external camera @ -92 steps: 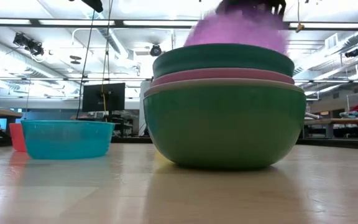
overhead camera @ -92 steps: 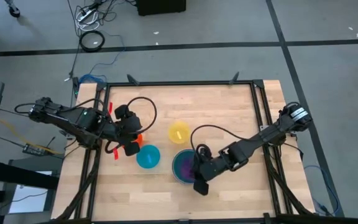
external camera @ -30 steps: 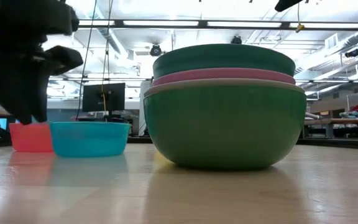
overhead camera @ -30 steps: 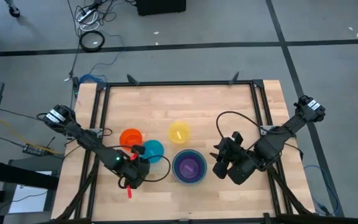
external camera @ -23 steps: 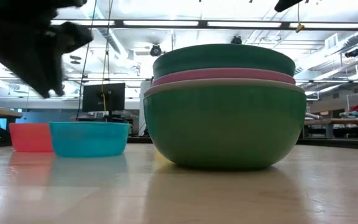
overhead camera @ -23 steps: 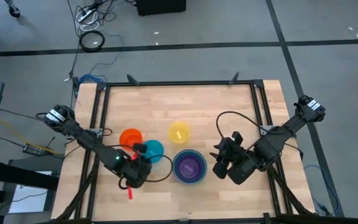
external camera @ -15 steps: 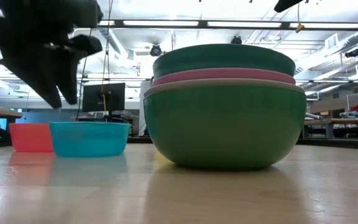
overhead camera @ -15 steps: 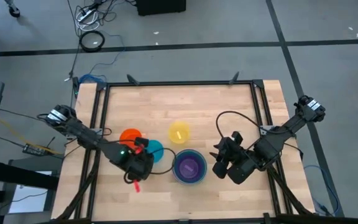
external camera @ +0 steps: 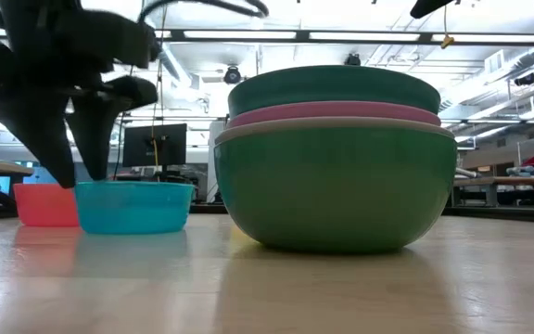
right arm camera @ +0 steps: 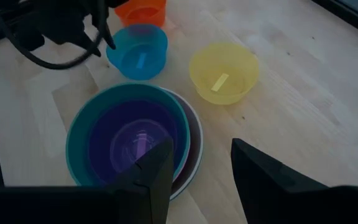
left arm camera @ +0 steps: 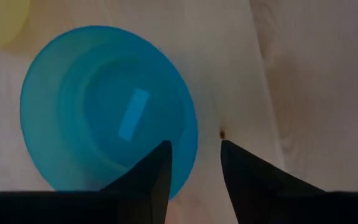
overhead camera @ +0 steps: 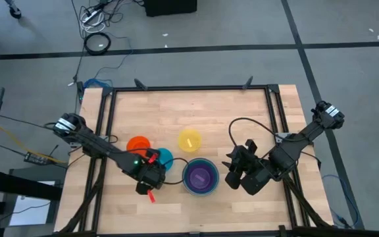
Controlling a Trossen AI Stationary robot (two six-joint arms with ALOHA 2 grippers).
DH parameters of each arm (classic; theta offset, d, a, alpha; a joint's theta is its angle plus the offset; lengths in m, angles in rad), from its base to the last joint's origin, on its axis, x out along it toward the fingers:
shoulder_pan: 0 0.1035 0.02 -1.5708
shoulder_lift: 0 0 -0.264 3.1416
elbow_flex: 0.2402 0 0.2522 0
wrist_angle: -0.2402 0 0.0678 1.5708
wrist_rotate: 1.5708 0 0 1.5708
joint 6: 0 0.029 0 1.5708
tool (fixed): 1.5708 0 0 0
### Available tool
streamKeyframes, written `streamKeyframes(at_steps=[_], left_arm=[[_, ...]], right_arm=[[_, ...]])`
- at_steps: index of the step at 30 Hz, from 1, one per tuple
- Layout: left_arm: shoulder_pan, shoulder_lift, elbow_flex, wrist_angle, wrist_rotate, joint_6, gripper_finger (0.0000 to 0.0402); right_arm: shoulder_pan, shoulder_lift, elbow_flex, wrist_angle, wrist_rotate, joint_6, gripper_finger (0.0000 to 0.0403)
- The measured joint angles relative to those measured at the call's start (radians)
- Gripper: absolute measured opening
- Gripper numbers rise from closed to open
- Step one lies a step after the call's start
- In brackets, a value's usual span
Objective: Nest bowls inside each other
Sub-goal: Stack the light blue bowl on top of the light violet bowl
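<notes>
My left gripper must next grab the light blue bowl by its rim (left arm camera: 195,143) to nest it inside the purple bowl.
A light blue bowl (overhead camera: 163,158) (left arm camera: 104,106) stands upright on the table between an orange bowl (overhead camera: 138,146) and a yellow bowl (overhead camera: 189,139). My left gripper (left arm camera: 193,149) (external camera: 77,172) is open and points down at the blue bowl's near-left rim, one finger over its inside and one outside. To the right stands a nested stack (overhead camera: 199,176): a green bowl (external camera: 332,186) outermost, then a pale one, pink (external camera: 332,113) and teal (right arm camera: 73,146), with a purple bowl (right arm camera: 135,143) innermost. My right gripper (right arm camera: 201,162) waits open, raised to the stack's right.
A black frame (overhead camera: 189,87) runs around the wooden table. Bare wood lies along the far side (overhead camera: 196,112) and near the front edge (overhead camera: 189,210). Beyond the table, the low view shows a monitor (external camera: 156,144) and ceiling lights.
My left gripper has moved from beside the orange bowl, gone toward the table's right edge and come down over the light blue bowl's rim. The bowls have stayed where they were.
</notes>
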Motion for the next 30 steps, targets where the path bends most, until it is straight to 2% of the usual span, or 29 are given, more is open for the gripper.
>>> streamKeyframes(at_steps=[4,7,9,11,13,15,21,25,28,30], left_arm=[[0.018,0.035,-0.029,0.058,0.019,0.022,0.0140],[0.033,0.073,-0.048,0.059,0.051,0.026,0.0121],[0.039,0.084,-0.048,0.055,0.053,0.032,0.0089],[0.041,0.080,-0.044,0.084,0.067,0.049,0.0036],[0.039,0.066,-0.028,0.111,0.080,0.066,0.0013],[0.035,0.049,0.008,0.111,0.056,0.076,0.0008],[0.004,-0.011,0.192,0.049,-0.110,0.133,0.0005],[0.005,-0.014,0.315,0.151,-0.080,0.205,0.0004],[0.009,0.008,0.322,0.330,-0.017,0.265,0.0004],[0.008,0.012,0.321,0.382,-0.012,0.282,0.0004]], right_arm=[[0.000,0.000,0.000,0.001,0.000,0.000,0.0150],[0.000,0.000,0.000,0.001,0.000,0.000,0.0149],[0.000,0.000,0.000,0.001,0.000,0.000,0.0150],[0.000,0.000,0.000,0.000,0.000,0.000,0.0150],[-0.002,0.000,0.000,0.000,0.000,-0.001,0.0150],[-0.006,0.000,0.000,0.001,0.000,-0.005,0.0150],[-0.010,0.000,0.000,-0.001,0.000,-0.005,0.0149],[-0.010,0.000,0.000,-0.005,0.000,-0.006,0.0149],[-0.010,0.000,0.000,-0.012,0.011,-0.001,0.0150],[-0.005,0.000,0.000,-0.012,0.020,0.002,0.0149]])
